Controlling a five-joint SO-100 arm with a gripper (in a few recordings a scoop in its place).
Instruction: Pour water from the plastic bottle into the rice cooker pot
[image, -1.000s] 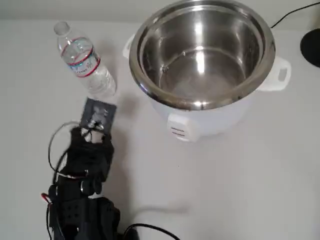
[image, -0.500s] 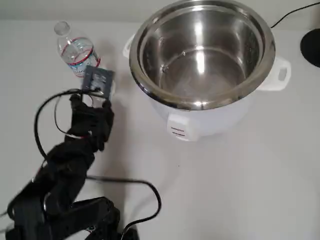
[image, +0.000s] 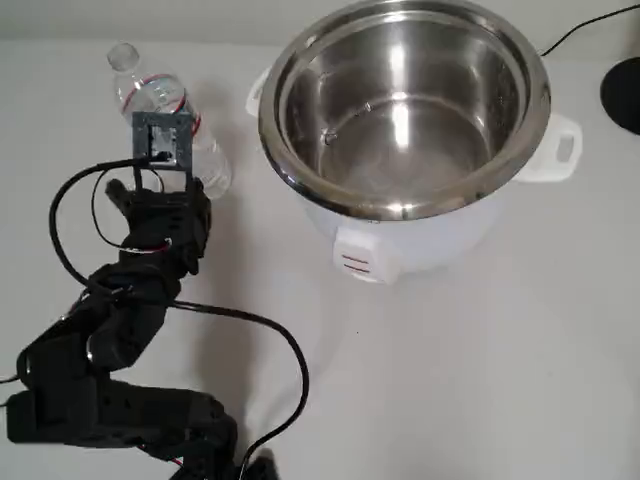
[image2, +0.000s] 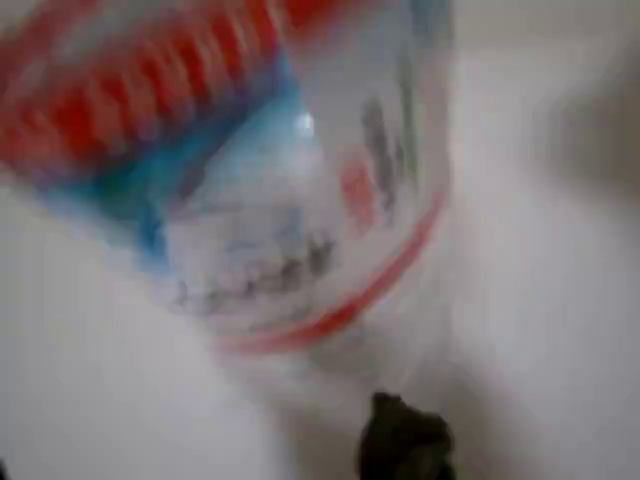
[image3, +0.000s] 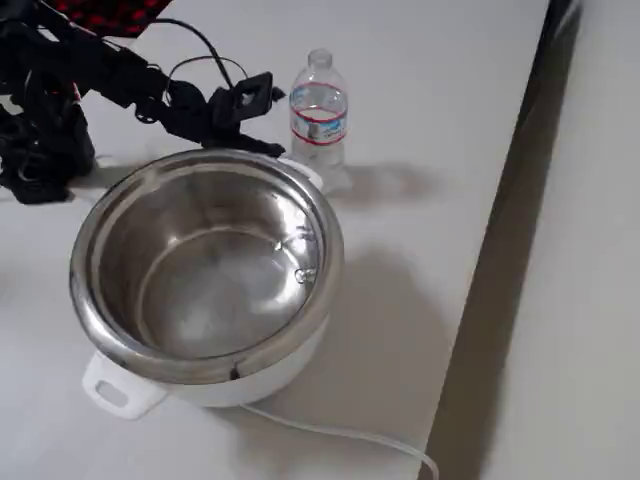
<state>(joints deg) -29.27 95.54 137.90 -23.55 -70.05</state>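
Note:
My gripper should grab the plastic bottle by its labeled body, so the bottle's neck stays free to pour into the rice cooker pot.
The plastic bottle stands upright at the table's top left, uncapped, with a red, white and blue label; its lower body looks clear and empty. In the fixed view the bottle stands just behind the rice cooker pot. That pot is shiny steel inside a white cooker body. My gripper hangs over the bottle's label side, its fingers hidden under the wrist camera. From the fixed view the gripper sits left of the bottle, apart from it and open. The blurred label looms in the wrist view above one fingertip.
A black cable and a dark round object lie at the top right. The arm's own black wire loops over the table. In the fixed view the table's edge runs down the right, and a white cord trails from the cooker.
The arm has stretched toward the bottle. The wrist camera block went from below the bottle's base to over its label. The bottle and cooker stay put.

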